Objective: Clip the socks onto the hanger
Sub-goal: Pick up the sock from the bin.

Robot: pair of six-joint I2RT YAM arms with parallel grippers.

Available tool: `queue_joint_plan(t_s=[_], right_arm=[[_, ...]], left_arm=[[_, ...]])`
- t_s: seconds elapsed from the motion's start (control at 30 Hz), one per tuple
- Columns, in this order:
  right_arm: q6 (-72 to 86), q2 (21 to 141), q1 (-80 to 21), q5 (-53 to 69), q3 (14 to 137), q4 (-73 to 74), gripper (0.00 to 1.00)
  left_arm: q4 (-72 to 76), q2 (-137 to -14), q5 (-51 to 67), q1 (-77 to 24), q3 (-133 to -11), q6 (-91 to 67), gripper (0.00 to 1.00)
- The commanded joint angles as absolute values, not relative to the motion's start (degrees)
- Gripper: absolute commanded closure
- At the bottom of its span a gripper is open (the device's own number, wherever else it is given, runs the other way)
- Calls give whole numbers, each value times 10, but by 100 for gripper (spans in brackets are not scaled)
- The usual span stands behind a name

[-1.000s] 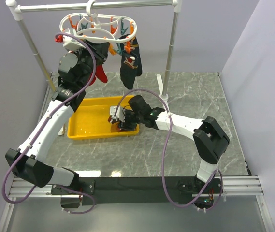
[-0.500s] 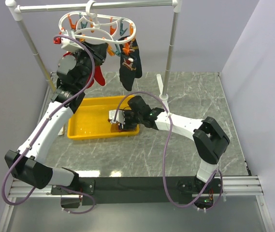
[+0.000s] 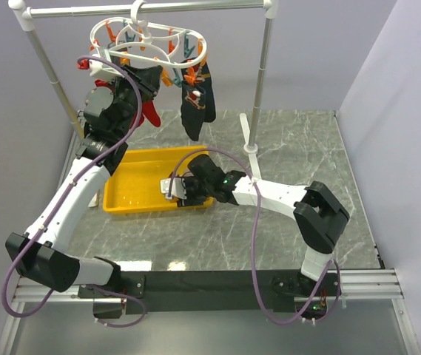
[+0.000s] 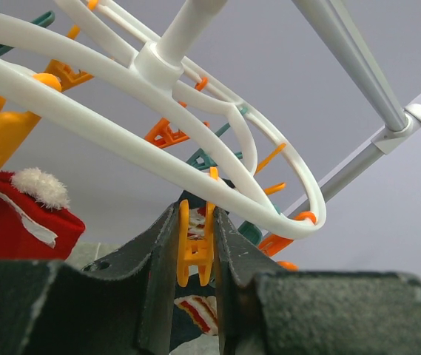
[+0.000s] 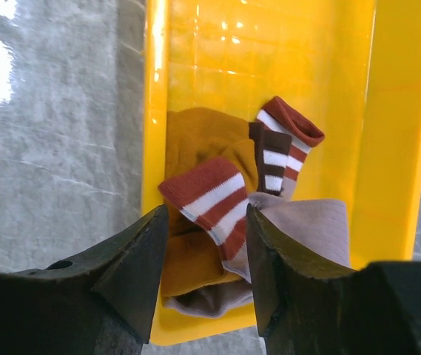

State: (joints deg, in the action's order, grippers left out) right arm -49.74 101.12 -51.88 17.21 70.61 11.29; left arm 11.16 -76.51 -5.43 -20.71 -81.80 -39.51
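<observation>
Next, my right gripper will grab the striped cuff (image 5: pixel 210 200) across its stripes. That leaves the cuff's open end free for the orange clothespin to clip.
The white oval hanger (image 3: pixel 147 46) hangs by its hook from the top rail, with orange and teal pins dangling. My left gripper (image 4: pixel 195 216) is raised under its rim and shut on an orange clothespin (image 4: pixel 194 251). A dark patterned sock (image 3: pixel 195 103) and a red sock (image 3: pixel 149 112) hang from the hanger. More socks lie piled in the yellow tray (image 5: pixel 399 133): a red-and-white striped cuff (image 5: pixel 210 200), a mustard sock (image 5: pixel 203 140) and a grey-beige sock (image 5: pixel 306 229). My right gripper (image 5: pixel 206 222) is open just above this pile, its fingers either side of the striped cuff.
The white pole-and-rail stand (image 3: pixel 262 81) carries the hanger, its right foot standing on the grey marble table (image 3: pixel 299 148). The yellow tray (image 3: pixel 132 200) sits left of centre. Purple cables loop from both arms.
The left arm has shifted slightly and drawn the hanger a little toward the left. The right gripper has moved left and lower into the tray, its jaws narrowing a little over the socks.
</observation>
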Motion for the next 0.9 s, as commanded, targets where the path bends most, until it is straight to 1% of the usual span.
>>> queue_joint_plan(t_s=[0.0,0.53,0.6,0.63,0.67,0.7,0.83,0.87], right_arm=[[-516,1017,-521,134,725,105,47],[-514,1063,-522,141,755,108,52],[-503,1067,-521,138,754,98,66],[-498,1067,-521,138,755,93,78],[-491,1065,-521,137,756,84,97],[-477,1065,-522,137,757,78,100],[-451,1062,-515,159,766,69,100],[-422,1055,-514,161,769,63,100]], left_arm=[[134,-744,-47,-203,-814,-402,73],[131,-745,-50,-200,-817,-399,73],[131,-745,-50,-200,-817,-399,73],[129,-744,-50,-199,-816,-399,73],[130,-744,-51,-199,-816,-400,73],[131,-744,-50,-199,-815,-401,73],[131,-745,-48,-198,-816,-402,73],[131,-744,-48,-197,-816,-402,73]])
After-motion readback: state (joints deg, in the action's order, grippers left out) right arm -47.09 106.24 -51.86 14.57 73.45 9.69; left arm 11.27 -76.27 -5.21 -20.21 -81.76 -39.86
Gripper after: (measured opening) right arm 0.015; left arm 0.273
